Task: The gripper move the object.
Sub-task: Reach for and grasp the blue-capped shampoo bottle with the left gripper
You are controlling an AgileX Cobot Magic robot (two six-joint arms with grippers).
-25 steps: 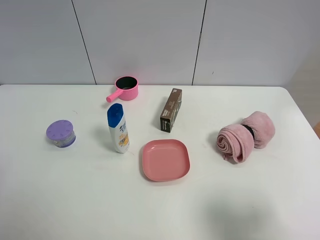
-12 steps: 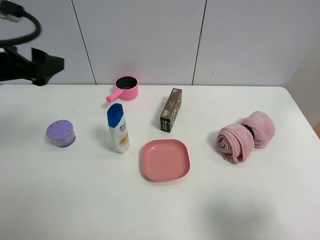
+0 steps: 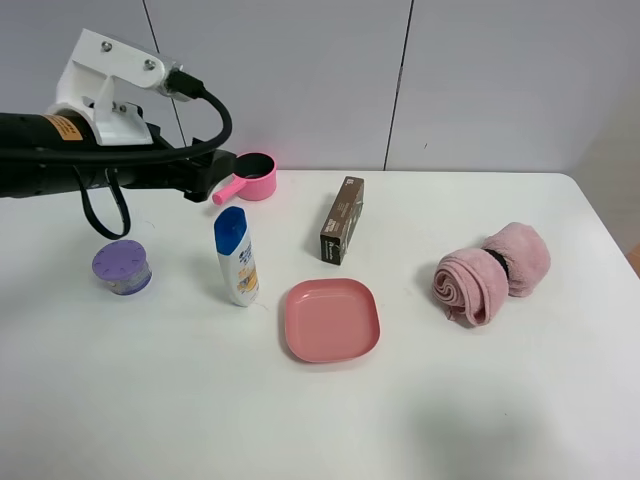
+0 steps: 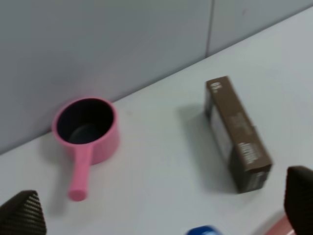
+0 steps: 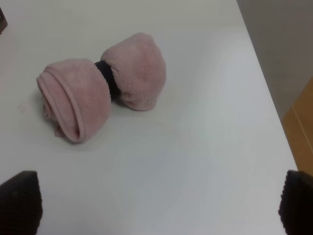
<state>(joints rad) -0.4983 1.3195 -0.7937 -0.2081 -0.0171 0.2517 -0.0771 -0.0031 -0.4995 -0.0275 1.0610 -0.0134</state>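
I need to grab the shampoo bottle [image 3: 236, 257] next with my left gripper, around its white body below the blue cap [image 3: 231, 229], because the bottle is standing tall and slim on its end.
The object, a tall slim white shampoo bottle [image 3: 236, 257] with a blue cap and orange-yellow label, stands upright left of centre on the white table [image 3: 150, 400]. My left gripper [image 3: 207, 180], a white boxy head with black fingers on a thick black arm, hovers above and behind the bottle, near the pink pot. In the left wrist view its fingertips [image 4: 19, 215] stand wide apart and hold nothing, and the bottle's blue cap [image 4: 201, 230] just shows. In the right wrist view my right gripper [image 5: 157, 203] is open and empty. It is out of the exterior high view.
A pink handled pot [image 3: 250, 176] stands at the back. A dark brown box [image 3: 342, 220] stands right of the bottle. A pink plate [image 3: 331, 320] lies in front. A purple round container [image 3: 122, 267] is at the left. A rolled pink towel [image 3: 492, 272] is at the right.
My left arm has come in from the upper left and swung right, to above the bottle and pot. Nothing on the table has moved.
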